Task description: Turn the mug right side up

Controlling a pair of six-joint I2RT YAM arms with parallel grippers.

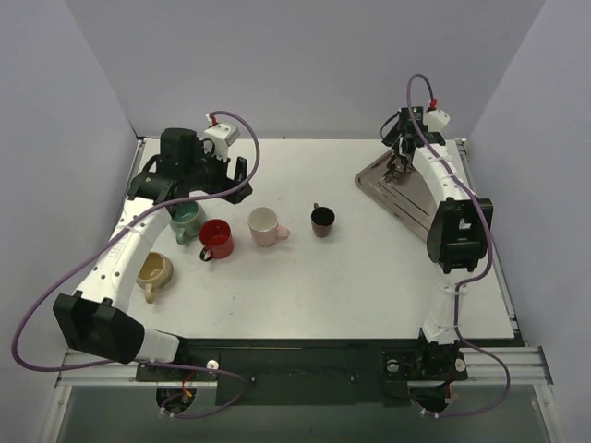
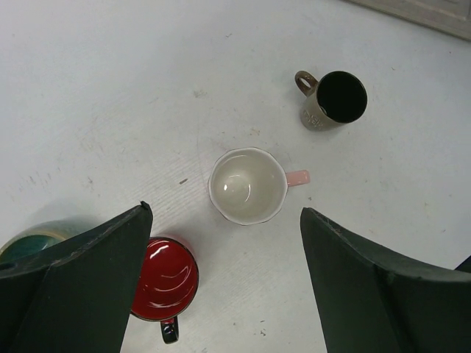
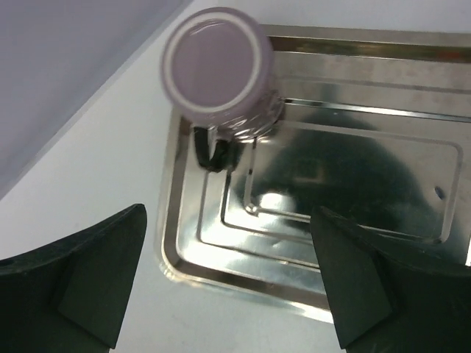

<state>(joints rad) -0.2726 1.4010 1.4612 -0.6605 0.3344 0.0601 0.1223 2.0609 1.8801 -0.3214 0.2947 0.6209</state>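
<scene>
The upside-down mug should next be grabbed by its dark handle (image 3: 210, 152) with my right gripper, so its body stays free for my left gripper to turn it right side up.
A mug (image 3: 215, 62) stands upside down on the metal tray (image 3: 353, 184), its flat lavender base facing up and its dark handle toward me. My right gripper (image 3: 229, 213) is open and empty, hovering above the tray on the near side of this mug, not touching it. In the top view the right gripper (image 1: 399, 162) is over the tray's far corner and hides the mug. My left gripper (image 2: 224, 220) is open and empty, raised above the upright mugs at the left (image 1: 205, 177).
Several upright mugs stand on the white table: teal (image 1: 187, 220), red (image 1: 216, 238), pink (image 1: 265, 225), dark brown (image 1: 322, 220), tan (image 1: 154, 272). The tray (image 1: 406, 208) lies at the back right near the table edge and the wall.
</scene>
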